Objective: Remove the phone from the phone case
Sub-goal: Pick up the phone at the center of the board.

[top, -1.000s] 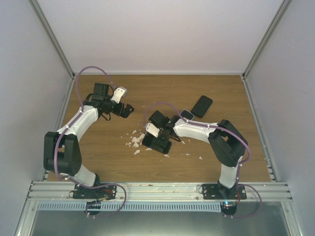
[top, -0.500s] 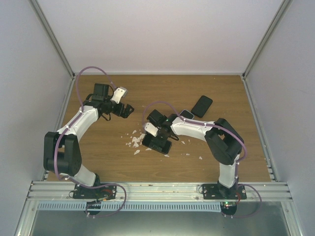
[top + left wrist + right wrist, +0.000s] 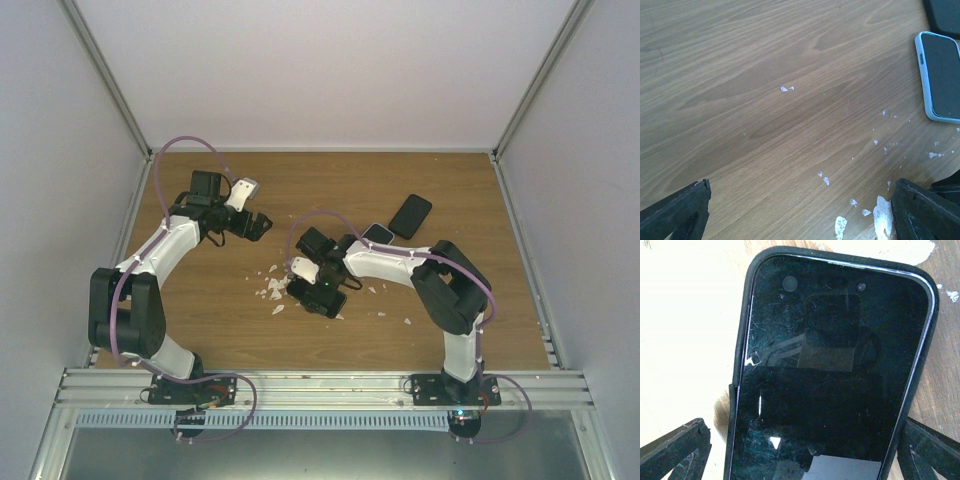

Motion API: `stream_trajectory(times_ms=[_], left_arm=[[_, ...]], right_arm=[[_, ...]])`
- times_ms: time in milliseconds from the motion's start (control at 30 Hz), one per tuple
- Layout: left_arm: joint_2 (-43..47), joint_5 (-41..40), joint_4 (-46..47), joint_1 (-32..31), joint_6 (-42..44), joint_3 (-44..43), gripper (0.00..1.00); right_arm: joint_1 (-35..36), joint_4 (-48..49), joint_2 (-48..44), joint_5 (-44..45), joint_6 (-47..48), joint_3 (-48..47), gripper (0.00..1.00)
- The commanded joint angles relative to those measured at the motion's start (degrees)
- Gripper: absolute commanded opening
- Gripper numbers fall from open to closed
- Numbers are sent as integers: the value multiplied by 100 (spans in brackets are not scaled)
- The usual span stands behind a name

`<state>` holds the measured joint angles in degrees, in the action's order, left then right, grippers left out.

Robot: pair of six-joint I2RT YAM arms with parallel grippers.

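My fingers reach down beside the phone's long edges in the right wrist view. My right gripper would hold the phone if it closed now.
A black phone in a black case [image 3: 835, 365] lies screen up on the wooden table, filling the right wrist view; in the top view it [image 3: 333, 299] sits mid-table. My right gripper [image 3: 805, 422] [image 3: 318, 290] is low over it, open, with one finger on each side of the phone's long edges and a small gap showing on the left. My left gripper [image 3: 258, 226] [image 3: 801, 187] is open and empty above bare wood at the back left.
A phone in a light blue case [image 3: 378, 233] [image 3: 940, 77] and a black phone [image 3: 410, 215] [image 3: 945, 15] lie behind the right arm. White scraps [image 3: 272, 288] [image 3: 880, 220] are scattered between the arms. White walls enclose the table.
My right gripper has shifted slightly left and toward the near edge over the black phone. The left arm has not moved.
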<state>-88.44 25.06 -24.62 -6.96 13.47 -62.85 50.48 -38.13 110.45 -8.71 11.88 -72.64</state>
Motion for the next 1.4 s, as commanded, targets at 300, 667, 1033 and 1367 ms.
stream_trajectory(times_ms=[300, 667, 1033, 1367], left_arm=[[272, -104, 288, 50, -42, 124, 99], [556, 391, 278, 46, -20, 189, 99], [795, 1444, 236, 53, -572, -78, 98], [1112, 2667, 1213, 47, -1742, -314, 89]], right_arm=[[283, 253, 342, 1389, -91, 405, 98], [-160, 121, -171, 691, -52, 1, 68], [-994, 622, -1067, 394, 143, -911, 69], [-1142, 1180, -1665, 496, 103, -1479, 71]])
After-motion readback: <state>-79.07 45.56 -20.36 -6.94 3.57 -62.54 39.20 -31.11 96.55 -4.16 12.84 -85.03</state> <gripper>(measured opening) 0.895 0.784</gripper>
